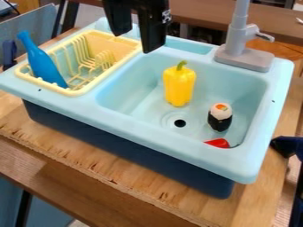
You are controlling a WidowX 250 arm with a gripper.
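Note:
I should next take hold of the pepper by its green stem with my gripper, to lift the yellow bell pepper (179, 86) out of the sink basin.
The black gripper (137, 41) hangs at the top of the view, above the back of the toy sink (195, 153) near the rack's right corner. Its two fingers stand apart with nothing between them. Nearest to it in the basin is a yellow bell pepper (179, 86) with a green stem, standing upright. Right of the pepper stands a sushi piece (220, 119), white above and black below, with an orange top. A red object (219, 143) lies by the basin's front wall, partly hidden by the rim. A blue bottle (42, 64) leans in the yellow dish rack (77, 91).
A grey faucet (244, 53) rises from the sink's back right corner. The sink stands on a wooden board (106, 166). Dark objects show at the right edge, beside the sink. A dark drain hole (180, 123) is in the basin floor.

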